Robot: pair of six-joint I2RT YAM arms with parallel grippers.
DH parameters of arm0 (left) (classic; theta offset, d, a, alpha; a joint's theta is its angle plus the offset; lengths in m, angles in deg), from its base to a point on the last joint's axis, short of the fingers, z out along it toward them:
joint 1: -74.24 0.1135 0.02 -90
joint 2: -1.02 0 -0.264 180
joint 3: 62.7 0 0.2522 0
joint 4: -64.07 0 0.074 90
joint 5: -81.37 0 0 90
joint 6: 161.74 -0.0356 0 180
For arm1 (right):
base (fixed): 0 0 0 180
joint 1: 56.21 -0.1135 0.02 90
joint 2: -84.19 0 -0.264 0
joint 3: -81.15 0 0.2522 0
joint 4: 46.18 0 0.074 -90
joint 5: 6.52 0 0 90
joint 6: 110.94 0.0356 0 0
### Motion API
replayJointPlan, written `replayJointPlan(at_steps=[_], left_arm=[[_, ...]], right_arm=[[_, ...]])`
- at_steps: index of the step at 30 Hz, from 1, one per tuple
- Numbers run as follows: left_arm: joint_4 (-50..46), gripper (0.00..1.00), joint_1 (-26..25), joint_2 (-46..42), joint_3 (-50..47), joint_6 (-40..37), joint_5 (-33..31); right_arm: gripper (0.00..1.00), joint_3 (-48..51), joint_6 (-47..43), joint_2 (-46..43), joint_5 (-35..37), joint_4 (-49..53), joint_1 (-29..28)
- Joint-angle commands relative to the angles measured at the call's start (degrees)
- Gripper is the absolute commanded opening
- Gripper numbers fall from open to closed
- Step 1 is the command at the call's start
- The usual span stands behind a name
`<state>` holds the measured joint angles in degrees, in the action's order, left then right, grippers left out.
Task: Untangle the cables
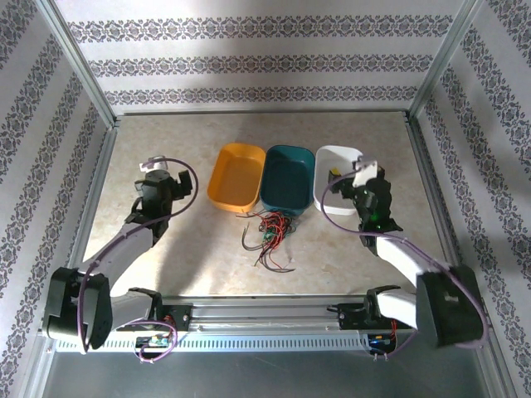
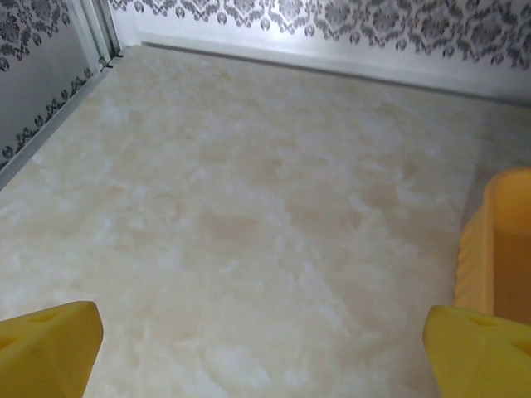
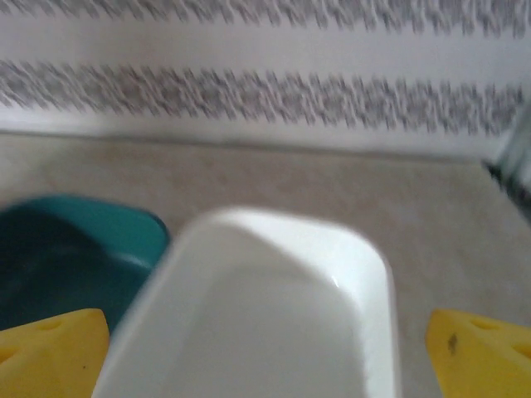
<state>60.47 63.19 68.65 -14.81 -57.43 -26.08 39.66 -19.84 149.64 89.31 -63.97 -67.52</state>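
Observation:
Next, my right gripper reaches a red wire and grabs it near its loose end, so that its length slides free of the tangled heap.
The cables (image 1: 269, 235) lie in one tangled heap of thin red, green and black wires on the table, just in front of the teal tray (image 1: 287, 177). My left gripper (image 1: 158, 169) hovers over bare table to the left of the orange tray (image 1: 236, 176), well away from the heap. Its yellow fingertips (image 2: 50, 344) stand far apart with nothing between them. My right gripper (image 1: 348, 176) hangs above the white tray (image 1: 338, 157), to the right of the heap. It is open (image 3: 265, 356), and its fingers (image 3: 54, 348) frame the empty white tray (image 3: 274, 315).
Three trays stand side by side at mid-table: orange (image 2: 498, 240), teal (image 3: 66, 249) and white. Aluminium frame posts and patterned walls enclose the table. Bare tabletop (image 2: 249, 207) spreads left of the orange tray and in front of the heap.

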Motion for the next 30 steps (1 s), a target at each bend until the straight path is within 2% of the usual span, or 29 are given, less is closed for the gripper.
replayJointPlan(at_steps=[1,2,4,6,8,11,16,24,26,28,29,30], left_arm=[[-4.2,0.99,-10.0,-1.9,-0.6,-0.1,-7.5],[-1.9,0.99,-13.3,-2.2,-1.5,0.3,-9.0],[-2.3,0.99,-16.6,-2.3,-1.3,5.4,-7.0],[-6.0,0.99,-17.0,-0.9,0.6,13.3,-1.4],[-7.3,0.99,-17.1,0.7,1.3,16.8,3.6],[-5.4,0.99,-17.1,2.4,-0.6,21.5,7.0],[-4.4,0.99,-17.4,4.4,-2.5,25.7,9.2],[-8.6,0.99,-22.8,6.7,0.5,21.8,6.3],[-9.5,0.99,-23.8,7.5,1.2,21.1,5.9],[-9.3,0.99,-24.2,8.3,1.5,20.6,6.7],[-9.1,0.99,-24.4,8.7,1.7,20.1,7.1],[-8.7,0.99,-24.5,9.1,2.0,19.5,7.8]], right_arm=[[0.96,-8.7,4.0,-4.7,7.1,24.2,-7.7],[0.95,-11.4,5.8,-5.0,6.4,30.4,-10.7],[0.95,-16.0,5.8,-4.2,2.5,40.7,-16.7],[0.94,-19.7,3.6,-2.8,-0.3,48.6,-24.3],[0.92,-22.0,2.2,-1.4,-2.9,53.2,-30.2],[0.86,-24.3,2.8,2.1,-8.0,56.7,-35.5],[0.67,-26.6,3.4,10.0,-7.7,55.9,-38.3],[0.53,-30.2,3.0,19.3,-8.8,50.3,-38.2],[0.41,-31.2,3.1,21.1,-9.1,50.0,-37.9],[0.19,-31.5,4.1,21.9,-10.3,49.8,-36.9],[0.02,-31.4,4.9,21.9,-11.2,49.3,-36.2],[0.00,-31.0,5.5,21.4,-11.9,48.8,-35.7]])
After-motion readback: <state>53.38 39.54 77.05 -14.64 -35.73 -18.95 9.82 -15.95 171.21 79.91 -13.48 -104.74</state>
